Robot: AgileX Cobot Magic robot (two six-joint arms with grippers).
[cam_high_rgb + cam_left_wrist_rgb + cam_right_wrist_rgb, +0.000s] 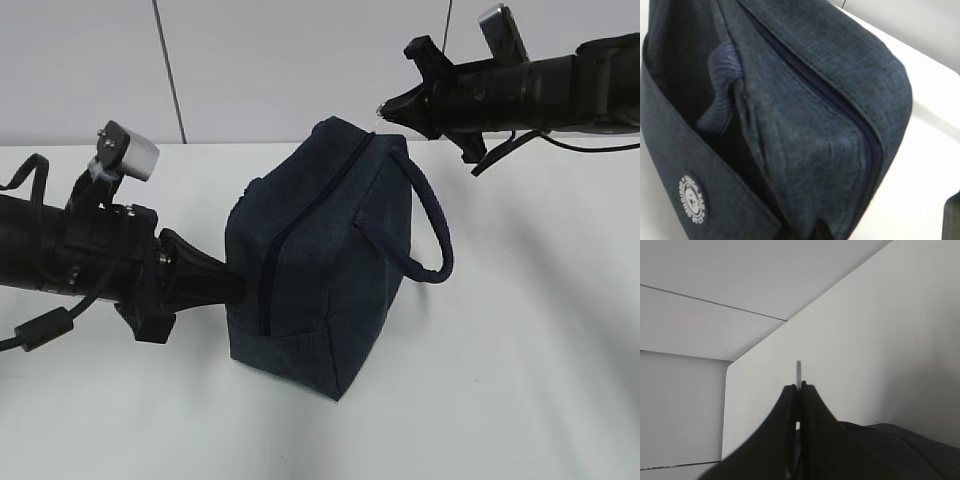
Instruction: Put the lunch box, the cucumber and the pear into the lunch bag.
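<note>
I should open my right gripper now: the zipper pull (379, 116) between my fingers is at the zipper's far end (371, 136), so the pull would rest there.
The dark navy lunch bag (330, 270) stands on the white table with its zipper (300, 230) drawn shut along the top and down the front. My left gripper (236, 284) is shut on the fabric of the bag's left end, and the left wrist view shows the cloth (815, 125) pinched at my left gripper (812, 234). My right gripper (384, 110) hovers at the bag's far top corner, shut on a thin silvery zipper pull (798, 371) that pokes out between its jaws. The lunch box, the cucumber and the pear are hidden or out of view.
The bag's thick looped handle (432, 230) hangs off its right side. A round white logo patch (692, 199) sits on the pocket of the bag's broad side. White table (520, 380) spreads to the right and front, and a pale wall rises behind.
</note>
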